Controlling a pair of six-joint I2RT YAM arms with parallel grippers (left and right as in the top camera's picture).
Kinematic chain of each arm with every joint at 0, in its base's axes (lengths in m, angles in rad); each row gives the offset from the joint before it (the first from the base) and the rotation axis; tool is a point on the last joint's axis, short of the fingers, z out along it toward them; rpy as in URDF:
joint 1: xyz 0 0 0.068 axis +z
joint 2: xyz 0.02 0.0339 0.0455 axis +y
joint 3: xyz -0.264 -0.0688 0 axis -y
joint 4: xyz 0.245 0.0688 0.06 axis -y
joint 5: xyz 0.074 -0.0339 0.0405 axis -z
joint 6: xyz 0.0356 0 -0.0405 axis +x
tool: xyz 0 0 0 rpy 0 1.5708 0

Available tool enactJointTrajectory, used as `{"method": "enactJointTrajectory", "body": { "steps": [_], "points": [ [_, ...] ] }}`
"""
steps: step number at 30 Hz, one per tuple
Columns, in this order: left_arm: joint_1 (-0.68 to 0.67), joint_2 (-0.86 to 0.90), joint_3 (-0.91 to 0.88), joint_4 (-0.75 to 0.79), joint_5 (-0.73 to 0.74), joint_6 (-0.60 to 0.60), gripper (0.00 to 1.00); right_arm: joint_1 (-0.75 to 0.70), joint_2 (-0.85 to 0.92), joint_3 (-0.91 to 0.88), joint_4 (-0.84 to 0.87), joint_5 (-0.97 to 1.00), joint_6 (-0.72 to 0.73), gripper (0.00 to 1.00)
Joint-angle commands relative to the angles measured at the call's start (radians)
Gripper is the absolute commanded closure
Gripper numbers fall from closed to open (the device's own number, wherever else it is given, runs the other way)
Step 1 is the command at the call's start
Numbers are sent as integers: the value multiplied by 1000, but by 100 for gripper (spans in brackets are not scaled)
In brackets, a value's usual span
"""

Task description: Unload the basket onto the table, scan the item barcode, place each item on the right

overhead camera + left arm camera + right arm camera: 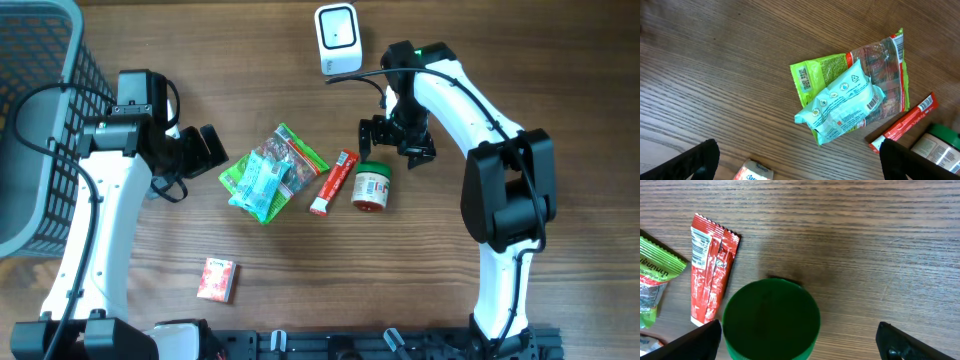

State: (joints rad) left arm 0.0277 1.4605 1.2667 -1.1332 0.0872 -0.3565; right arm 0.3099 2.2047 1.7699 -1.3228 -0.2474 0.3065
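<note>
The barcode on the jar's body needs to stay uncovered to face the scanner [337, 38]. My right gripper will next grab the jar across its green lid [374, 168].
A white barcode scanner [337, 38] stands at the table's far edge. The items lie in the middle: a jar [371, 187] with a green lid [771, 317], a red sachet [333, 182], a green snack bag [295, 152], a teal packet [258, 185] lying on the bag, and a small red box [217, 279] nearer the front. My right gripper [397, 148] is open just beyond the jar's lid, holding nothing. My left gripper [212, 150] is open left of the packets and holds nothing; in its wrist view the teal packet [842, 102] lies ahead of it.
A grey mesh basket [40, 120] fills the far left. Bare wooden table lies to the right of the jar and along the front. In the right wrist view the red sachet [710, 265] lies left of the lid.
</note>
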Motion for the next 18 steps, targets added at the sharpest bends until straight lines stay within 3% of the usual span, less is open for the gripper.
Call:
{"method": "enactJointTrajectory", "body": {
  "steps": [1, 18],
  "points": [
    [3, 1, -1, 0, 8, 12, 0, 11, 16, 9, 4, -17, -17, 0],
    [3, 1, -1, 0, 8, 12, 0, 40, 20, -52, 41, -17, 37, 1]
  ]
}}
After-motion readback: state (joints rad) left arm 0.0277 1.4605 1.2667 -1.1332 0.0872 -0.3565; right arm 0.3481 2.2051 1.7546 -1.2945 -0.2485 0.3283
